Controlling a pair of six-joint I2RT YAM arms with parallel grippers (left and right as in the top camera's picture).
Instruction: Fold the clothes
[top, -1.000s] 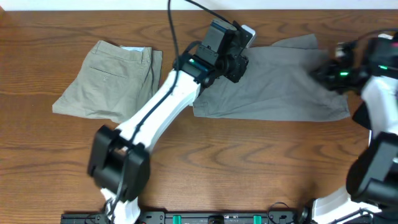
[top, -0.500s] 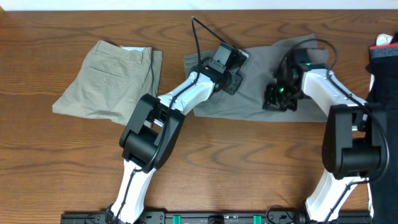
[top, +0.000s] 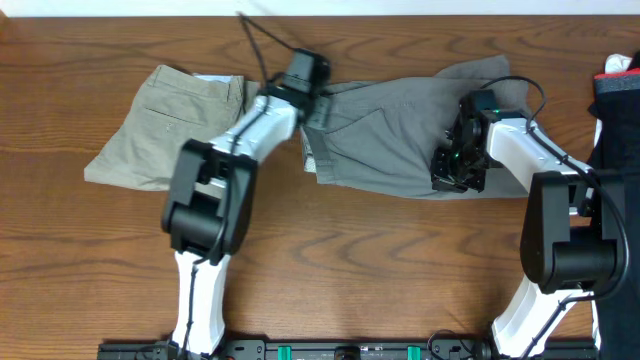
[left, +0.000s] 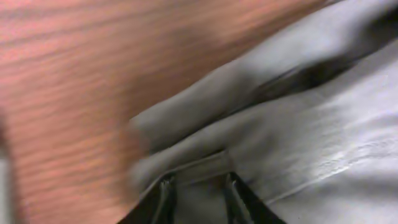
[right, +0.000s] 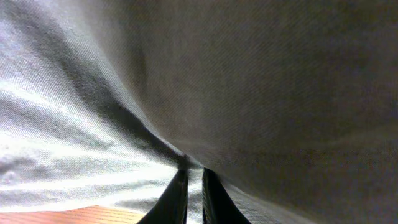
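Note:
Next, my left gripper grabs the grey trousers (top: 395, 140) by the fold at their end edge (top: 318, 152) to draw the cloth out and fold it.
The grey trousers (top: 395, 140) lie rumpled across the back middle and right of the table. A khaki pair (top: 175, 125) lies folded at the back left. My left gripper (top: 316, 98) is at the grey pair's left edge. In the left wrist view its fingers (left: 165, 186) stand apart over a grey fold (left: 261, 143), and the picture is blurred. My right gripper (top: 452, 168) sits low on the right part of the grey trousers. In the right wrist view it (right: 194, 177) is shut on a thin layer of grey cloth (right: 261, 81).
A dark object with a red and white top (top: 616, 85) stands at the right edge. Both arms reach in from the front rail (top: 330, 350). Bare wooden table (top: 380, 260) lies in front of the trousers.
My left gripper came down and left from above the middle of the grey trousers to their left edge. My right gripper came down and a little left onto the grey cloth.

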